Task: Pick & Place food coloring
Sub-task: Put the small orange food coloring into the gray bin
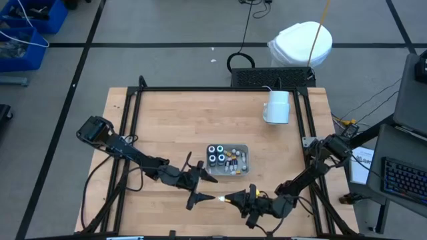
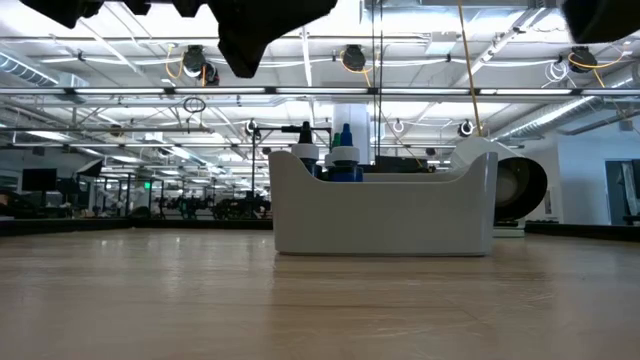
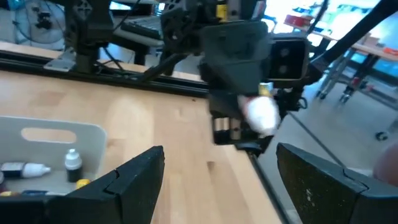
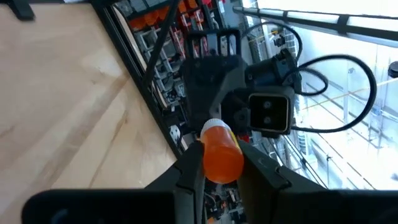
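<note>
The left gripper reaches the orange dropper bottle next and grabs its white cap [image 1: 222, 199] to place the food coloring in the gray bin [image 1: 227, 161].
A gray bin [image 1: 227, 161] in mid-table holds small white-capped bottles [image 1: 235, 161] and dark round pots [image 1: 215, 154]; in the low view a blue bottle [image 2: 345, 162] shows above its wall [image 2: 380, 215]. Near the front edge my right gripper [image 1: 232, 197] is shut on an orange dropper bottle [image 4: 221, 154], whose white cap [image 3: 261, 115] faces my left gripper. My left gripper [image 1: 195, 182] stands open just left of the bottle, its fingers [image 3: 127, 183] spread wide and touching nothing. My right gripper pinches the orange bottle's body [image 4: 214, 167] between its two fingers [image 4: 189, 163]. The fingers come about level from the table's right side. The bottle sticks out ahead along them, its white cap end [image 4: 211, 129] pointing at the left gripper, lifted clear of the table.
A white lamp [image 1: 277, 107] stands at the far right of the table. Dark frame rails [image 1: 130, 113] run along the table's left, right and far sides. Bare wood lies left of and beyond the bin.
</note>
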### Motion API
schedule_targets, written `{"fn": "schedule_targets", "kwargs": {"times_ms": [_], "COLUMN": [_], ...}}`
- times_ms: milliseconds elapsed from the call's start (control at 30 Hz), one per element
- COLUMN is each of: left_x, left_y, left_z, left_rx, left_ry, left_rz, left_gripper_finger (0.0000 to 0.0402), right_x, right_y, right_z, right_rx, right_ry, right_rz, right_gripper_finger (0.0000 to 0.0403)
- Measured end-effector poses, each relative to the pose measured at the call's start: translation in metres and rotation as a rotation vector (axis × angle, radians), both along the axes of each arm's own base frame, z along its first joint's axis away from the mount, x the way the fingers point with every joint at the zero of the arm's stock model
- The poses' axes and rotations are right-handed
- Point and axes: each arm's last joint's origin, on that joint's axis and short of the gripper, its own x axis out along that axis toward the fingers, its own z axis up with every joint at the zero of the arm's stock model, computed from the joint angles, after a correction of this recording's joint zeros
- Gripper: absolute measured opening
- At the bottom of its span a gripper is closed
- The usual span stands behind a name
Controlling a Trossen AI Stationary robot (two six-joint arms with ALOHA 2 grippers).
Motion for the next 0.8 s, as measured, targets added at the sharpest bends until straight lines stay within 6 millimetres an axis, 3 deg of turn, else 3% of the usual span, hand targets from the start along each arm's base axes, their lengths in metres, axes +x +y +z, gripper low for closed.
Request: {"fn": "schedule_targets", "kwargs": {"times_ms": [267,400,800], "left_x": [0.013,0.021,0.036], "left_y": [-0.01,-0.02,-0.029], "left_z": [0.008,0.023,0.024], "left_rx": [0.011,-0.006,0.035], "left_ry": [0.042,-0.006,0.044], "left_rz": [-0.043,-0.094,-0.108], "left_gripper_finger": [0.0312,0.0312,0.0311], "right_x": [0.003,0.003,0.005], "right_y": [-0.003,-0.003,-0.005], "right_z": [0.0,-0.001,-0.001], "right_rx": [0.015,0.036,0.041], "right_ry": [-0.001,0.001,-0.001], "right_rz": [0.014,0.013,0.007], "right_gripper_finger": [0.0066,0.0067,0.0067]}}
